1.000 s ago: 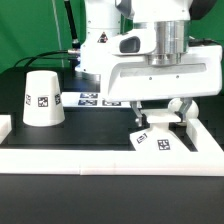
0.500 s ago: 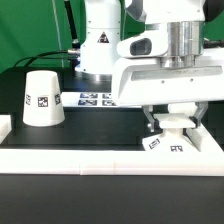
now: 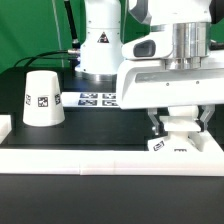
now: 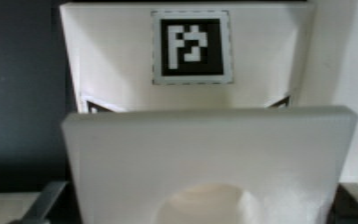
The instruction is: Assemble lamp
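My gripper releases the square base next, since it lies flat against the white raised border and would stay there if I opened now.
The lamp's low square base (image 3: 170, 147) lies at the exterior view's right, against the white raised border (image 3: 90, 158) at the table's front. My gripper (image 3: 178, 128) stands straight over it, its dark fingers (image 3: 152, 125) down on both sides, shut on the base. In the wrist view the base (image 4: 211, 140) fills the space between the fingers (image 4: 43, 200), with a tag (image 4: 194, 48) on its far part and a round hollow (image 4: 229, 205) close to the camera. The tapered shade (image 3: 43, 97) stands mouth down at the exterior view's left, well apart. The bulb is partly visible behind the base.
The marker board (image 3: 92, 98) lies flat behind the middle of the black table. The robot's white body (image 3: 100, 45) rises behind it. The white border also runs up the exterior view's left side (image 3: 5, 125).
My gripper has moved toward the exterior view's right, and the base has gone with it from the middle-right to the right end by the border. The shade has not moved.
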Available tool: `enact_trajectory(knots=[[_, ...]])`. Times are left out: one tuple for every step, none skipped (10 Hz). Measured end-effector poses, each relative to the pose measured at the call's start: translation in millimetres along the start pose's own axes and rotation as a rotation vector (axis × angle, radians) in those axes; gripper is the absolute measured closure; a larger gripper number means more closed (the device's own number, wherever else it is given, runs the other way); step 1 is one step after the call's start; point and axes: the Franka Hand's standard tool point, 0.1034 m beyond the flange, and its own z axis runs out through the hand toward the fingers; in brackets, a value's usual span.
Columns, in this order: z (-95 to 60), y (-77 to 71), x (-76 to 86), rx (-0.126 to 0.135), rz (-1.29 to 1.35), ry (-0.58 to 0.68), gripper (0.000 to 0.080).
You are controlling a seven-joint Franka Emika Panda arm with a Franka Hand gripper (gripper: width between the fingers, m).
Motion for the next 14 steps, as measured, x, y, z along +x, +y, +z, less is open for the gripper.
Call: enact_trajectory(knots=[[0.0, 0.0, 0.0, 0.0, -0.001, 0.0, 0.0262], [0.2, -0.2, -0.2, 0.0, -0.004, 0.0, 0.0262], [0.2, -0.2, -0.2, 0.0, -0.005, 0.0, 0.0142], [0.3, -0.2, -0.2, 0.0, -0.006, 0.0, 0.0108], [-1.1, -0.3, -2.0, 0.0, -0.011, -0.001, 0.0102], [-4.9, -0.5, -8.6, 0.0, -0.017, -0.004, 0.0102], [-8.2, -1.0, -17.4, -0.001, -0.02, -0.01, 0.0102], [-12.4, -0.8, -25.8, -0.003, -0.023, -0.017, 0.01], [-17.2, 0.2, -32.3, -0.005, -0.028, -0.021, 0.01], [-21.7, 0.8, -39.0, -0.006, -0.03, -0.026, 0.01], [-27.5, 0.2, -47.5, -0.008, -0.032, -0.031, 0.01], [-33.5, -2.9, -56.5, -0.008, -0.037, -0.035, 0.01], [-37.8, -7.7, -64.1, -0.008, -0.046, -0.039, 0.01], [-40.5, -14.9, -71.1, -0.008, -0.056, -0.042, 0.01]])
